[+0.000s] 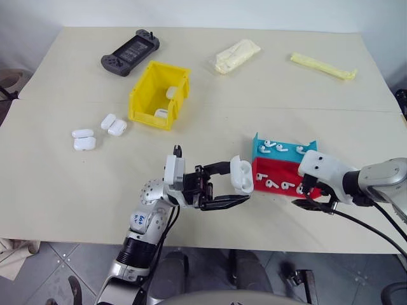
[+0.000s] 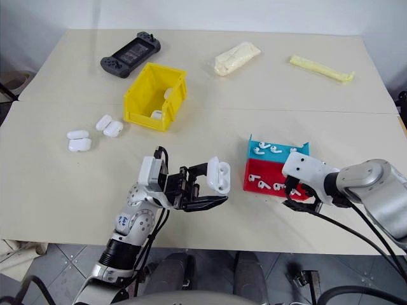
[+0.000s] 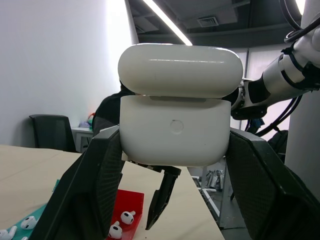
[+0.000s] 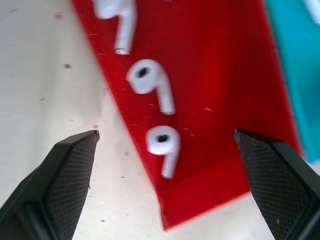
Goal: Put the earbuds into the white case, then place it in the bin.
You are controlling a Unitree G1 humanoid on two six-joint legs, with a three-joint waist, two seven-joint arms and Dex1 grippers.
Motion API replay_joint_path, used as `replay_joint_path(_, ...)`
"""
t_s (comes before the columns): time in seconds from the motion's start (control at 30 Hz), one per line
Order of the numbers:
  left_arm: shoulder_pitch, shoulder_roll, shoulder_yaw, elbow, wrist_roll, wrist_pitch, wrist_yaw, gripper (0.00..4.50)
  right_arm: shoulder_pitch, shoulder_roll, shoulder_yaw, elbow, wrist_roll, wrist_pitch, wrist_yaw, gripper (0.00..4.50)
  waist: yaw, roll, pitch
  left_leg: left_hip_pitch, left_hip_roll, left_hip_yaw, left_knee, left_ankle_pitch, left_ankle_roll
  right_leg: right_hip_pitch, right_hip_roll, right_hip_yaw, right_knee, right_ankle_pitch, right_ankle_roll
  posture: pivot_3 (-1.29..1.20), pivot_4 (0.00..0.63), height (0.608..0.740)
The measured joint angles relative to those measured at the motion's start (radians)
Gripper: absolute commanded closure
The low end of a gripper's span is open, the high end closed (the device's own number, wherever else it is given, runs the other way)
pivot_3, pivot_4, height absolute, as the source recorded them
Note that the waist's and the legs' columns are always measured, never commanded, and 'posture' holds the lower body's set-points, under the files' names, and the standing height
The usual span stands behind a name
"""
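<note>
I should lower my right gripper further before closing it, because my fingers are still above the nearest earbud (image 4: 163,145) on the red tray. Closing now would miss the earbud.
My left gripper (image 1: 236,185) is shut on the white case (image 1: 242,175), held above the table's near middle with its lid (image 3: 180,70) flipped ajar above the body (image 3: 175,131). Several earbuds lie in the red tray (image 1: 261,171), and more lie in the blue tray (image 1: 289,156) behind it. My right gripper (image 1: 315,202) hangs open just above the red tray's near right corner. Its fingers (image 4: 70,165) stand wide on either side of two earbuds (image 4: 162,141). The yellow bin (image 1: 143,95) stands at the far left-middle with two white cases (image 1: 170,93) inside.
Two spare white cases (image 1: 84,138) lie on the table left of the bin. A black game console (image 1: 130,52) sits at the far left. A pale plastic packet (image 1: 236,56) and a long yellow packet (image 1: 322,66) lie at the back. The table's front edge runs just below both grippers.
</note>
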Motion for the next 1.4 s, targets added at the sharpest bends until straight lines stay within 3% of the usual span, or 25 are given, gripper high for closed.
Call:
replay_joint_path(0.1,0.000,0.003,0.001,-0.001,0.000,0.000,0.002,1.75,0.004,-0.002,0.007,0.000,-0.022,-0.026,0.015,0.00,0.000,0.000,0.000,0.000,0.000,0.000,0.000,0.000,0.000,0.000,0.000,0.000,0.000,0.000,0.000,0.00,0.150,0.740)
replay_joint_path(0.2,0.004,0.004,0.001,-0.004,0.000,0.000,0.005,1.75,0.004,-0.002,0.007,0.000,-0.038,-0.038,0.022,0.54,-0.001,0.000,0.000,0.000,0.000,0.000,0.000,0.000,0.000,0.000,0.000,0.000,0.000,0.000,0.000,0.00,0.150,0.740)
replay_joint_path(0.33,0.012,0.008,0.000,-0.024,0.000,0.007,0.011,1.75,0.004,-0.002,0.011,0.001,-0.059,-0.056,0.037,1.79,0.000,0.000,0.000,0.000,0.000,0.000,0.000,0.000,0.000,0.000,0.000,0.000,0.000,0.000,0.000,0.00,0.150,0.740)
replay_joint_path(0.87,0.013,0.021,0.000,-0.037,-0.004,0.030,0.017,1.75,-0.005,-0.001,0.044,0.041,-0.140,-0.079,0.086,1.79,-0.001,0.000,0.000,0.000,0.000,0.000,0.000,0.000,0.000,0.000,0.000,0.000,0.000,0.000,0.000,0.00,0.150,0.740)
replay_joint_path(0.97,0.013,0.029,-0.001,-0.044,-0.011,0.053,0.008,1.75,-0.005,0.006,0.047,0.042,-0.147,-0.079,0.088,2.37,-0.001,0.000,0.000,0.000,0.000,0.000,0.000,0.000,0.000,0.000,0.000,0.000,0.000,0.000,0.000,0.00,0.150,0.740)
replay_joint_path(1.13,0.014,0.031,0.000,-0.052,-0.011,0.060,0.007,1.75,-0.011,0.012,0.053,0.041,-0.156,-0.081,0.104,3.95,-0.002,0.000,0.000,0.000,0.000,0.000,0.000,0.000,0.000,0.000,0.000,0.000,0.000,0.000,0.000,0.00,0.150,0.740)
replay_joint_path(1.4,0.014,0.032,0.000,-0.066,-0.011,0.060,0.008,1.75,-0.016,0.025,0.054,0.045,-0.175,-0.083,0.111,3.95,-0.002,0.000,0.000,0.001,0.000,0.000,0.000,0.000,0.000,0.000,0.000,0.000,0.000,0.000,0.000,0.00,0.150,0.740)
